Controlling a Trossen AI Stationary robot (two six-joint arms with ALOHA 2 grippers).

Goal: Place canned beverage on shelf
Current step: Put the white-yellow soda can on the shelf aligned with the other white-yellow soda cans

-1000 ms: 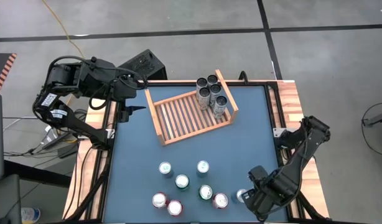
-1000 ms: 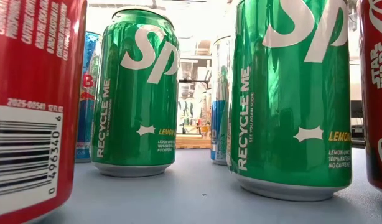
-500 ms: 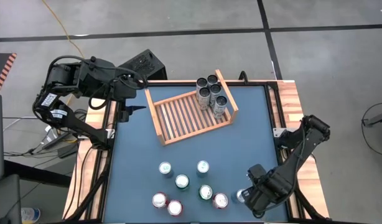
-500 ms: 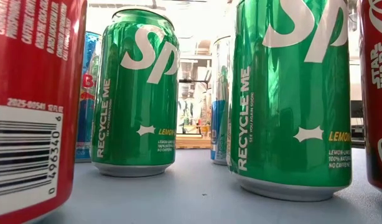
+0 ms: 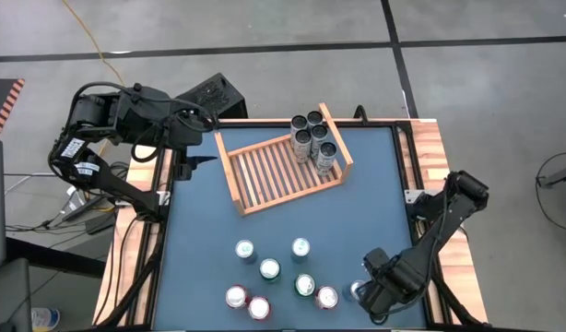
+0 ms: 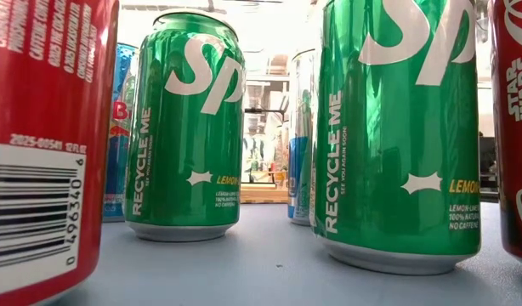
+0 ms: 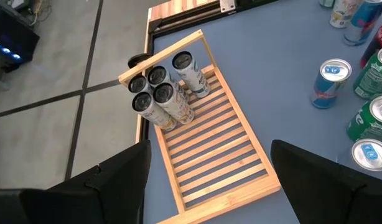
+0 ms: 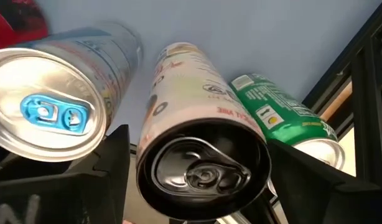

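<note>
The robot's right gripper will next stand the slim pale can on the slatted shelf, grabbing it by its side below the can's black rim (image 8: 200, 112).
The shelf (image 5: 283, 171), a light wooden slatted rack, lies at the table's far middle, with several dark-topped cans (image 5: 312, 138) standing in its far right corner. More cans (image 5: 269, 269) stand in a loose group near the table's near edge. My right gripper (image 5: 364, 293) is open and points down at the near right, over a slim pale can with a black top (image 8: 203, 124); its fingers stand on either side of that can's top. My left gripper (image 5: 198, 148) hangs open above the far left, facing the shelf (image 7: 222, 155).
Beside the slim can stand a silver can with a blue tab (image 8: 54, 115) and a green can (image 8: 278, 112). The low view is filled with green cans (image 6: 184, 127) and red cans (image 6: 40, 136). The table's right frame (image 5: 421, 184) runs close to my right arm.
My right gripper has sunk toward the slim can at the near right and shifted a little toward the table's left, staying open. The cans and the shelf have not moved.
</note>
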